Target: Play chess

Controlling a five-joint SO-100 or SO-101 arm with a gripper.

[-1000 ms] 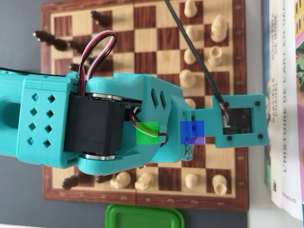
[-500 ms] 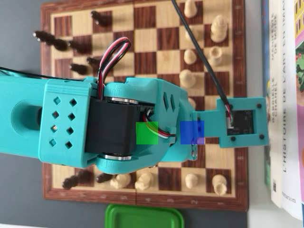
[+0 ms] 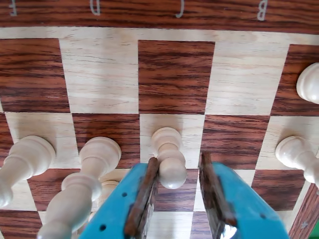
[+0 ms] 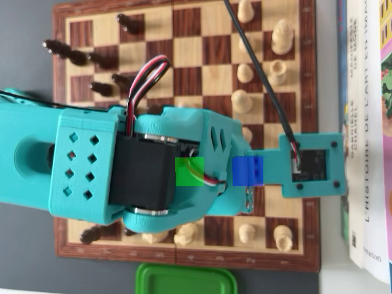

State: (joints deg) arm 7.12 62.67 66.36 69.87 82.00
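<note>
I will next grab the white pawn by its round head [image 3: 172,174] with my gripper. Then the pawn can make its move in chess.
In the wrist view my gripper [image 3: 179,159] hangs over the wooden chessboard [image 3: 174,74] with its teal jaws open. A white pawn [image 3: 168,149] stands between them. Its head rests against the left finger [image 3: 147,191], with a clear gap to the right finger [image 3: 213,191]. In the overhead view the teal arm [image 4: 153,165] covers the middle of the board [image 4: 184,258] and hides the gripper and this pawn.
White pieces stand close by: three to the left [image 3: 25,159] [image 3: 84,184] and two to the right [image 3: 299,154] [image 3: 309,82]. Overhead, dark pieces [image 4: 98,61] stand on the left and white ones [image 4: 245,73] on the right. A green lid [image 4: 184,280] lies below the board, books [image 4: 367,122] to its right.
</note>
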